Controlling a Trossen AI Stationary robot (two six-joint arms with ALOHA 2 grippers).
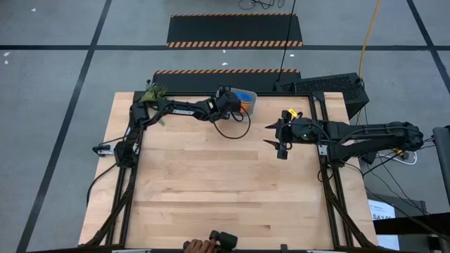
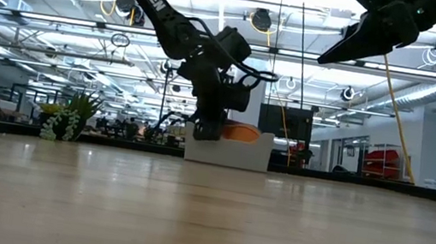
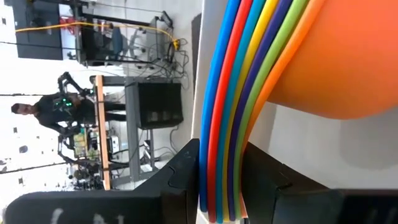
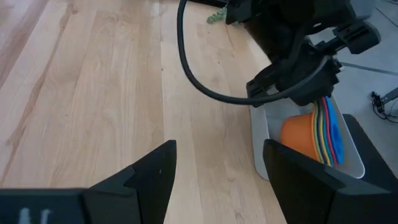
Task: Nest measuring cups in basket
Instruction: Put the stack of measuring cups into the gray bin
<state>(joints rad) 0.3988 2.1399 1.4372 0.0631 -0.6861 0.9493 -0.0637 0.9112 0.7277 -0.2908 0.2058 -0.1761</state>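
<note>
My left gripper releases the stack of cups next, since the orange cup sits inside the basket's pale sides and the stack would remain there.
The measuring cups [image 4: 314, 137] are nested in one stack, orange outermost, tipped on its side inside the pale basket [image 4: 264, 152]. The basket stands at the table's far edge [image 1: 247, 102]. My left gripper [image 3: 225, 155] reaches over the basket from the table's left and is shut on the stack's handles. In the low view it [image 2: 209, 125] hangs at the basket's left end, with the orange cup [image 2: 241, 131] showing above the rim. My right gripper [image 4: 217, 155] hovers open above the table [image 1: 280, 140], to the right of the basket, with nothing between its fingers. My left gripper pinches the cups' stacked handles [image 3: 224, 186] between its two fingers [image 3: 180, 174], all layers together. The fingers slant down from the table's left. The stack stands on its side with the orange bowl [image 3: 336, 62] within the basket's walls; whether it rests on the floor I cannot tell.
A small green plant [image 1: 153, 91] stands at the table's far left corner. Dark equipment [image 1: 330, 88] sits off the far right corner. A person's hand [image 1: 199, 245] holds a dark object at the near edge. Bare wood [image 1: 225, 183] spreads across the middle.
</note>
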